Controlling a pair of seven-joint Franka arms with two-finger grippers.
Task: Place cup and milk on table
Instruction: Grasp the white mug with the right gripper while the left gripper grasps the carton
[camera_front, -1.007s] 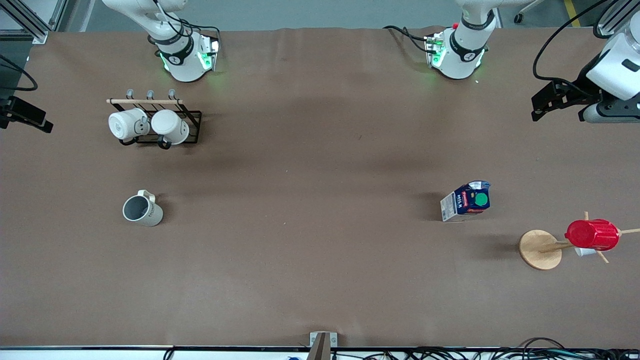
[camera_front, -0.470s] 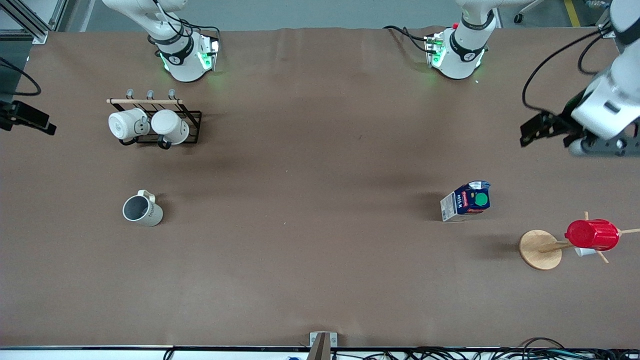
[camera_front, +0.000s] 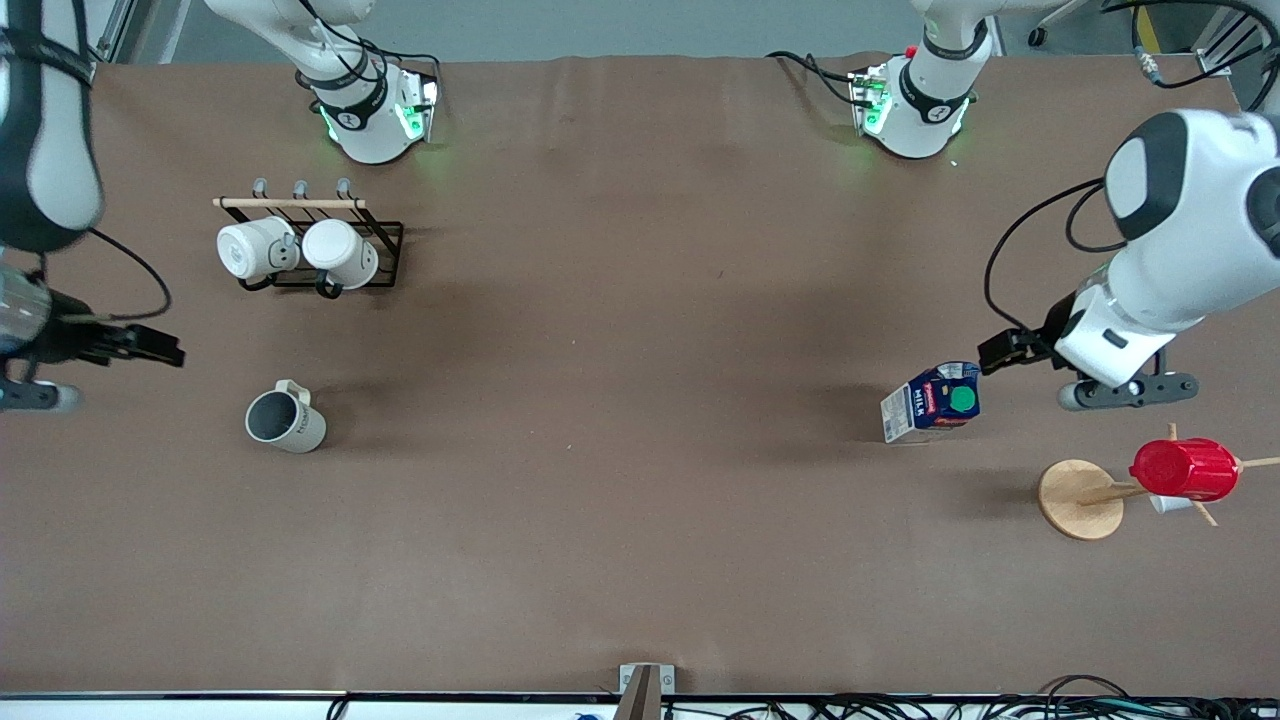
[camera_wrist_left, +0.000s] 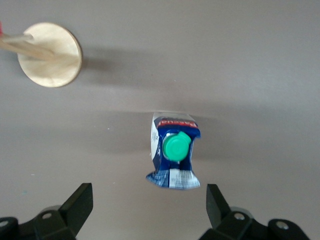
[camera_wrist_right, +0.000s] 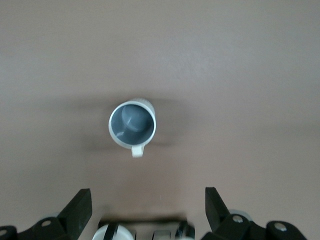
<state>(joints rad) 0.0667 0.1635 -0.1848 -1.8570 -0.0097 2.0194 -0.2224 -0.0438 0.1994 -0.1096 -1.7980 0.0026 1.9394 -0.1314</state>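
The white cup needs to go out on the open table, so my right gripper needs to grab the white cup by its rim (camera_front: 292, 400) (camera_wrist_right: 131, 145) next.
The white cup (camera_wrist_right: 132, 124) stands upright on the brown table (camera_front: 640, 450) toward the right arm's end, its handle pointing toward the robots' bases. The blue and white milk (camera_front: 933, 402) (camera_wrist_left: 173, 156) carton with a green cap stands on the table toward the left arm's end. My left gripper (camera_wrist_left: 148, 200) hangs open high over the table just beside the milk, with nothing between its fingers. My right gripper (camera_wrist_right: 147, 202) hangs open high over the table between the cup and the mug rack, also with nothing in it.
A black wire rack (camera_front: 385, 250) with two white mugs stands farther from the front camera than the cup. A wooden stand (camera_front: 1080, 498) (camera_wrist_left: 49, 55) carrying a red cup (camera_front: 1185, 470) stands nearer the front camera than the milk, at the left arm's end.
Both arms have swung in from the table's ends. The left gripper has come over to the milk, the right gripper toward the cup. Cup and milk have not moved.
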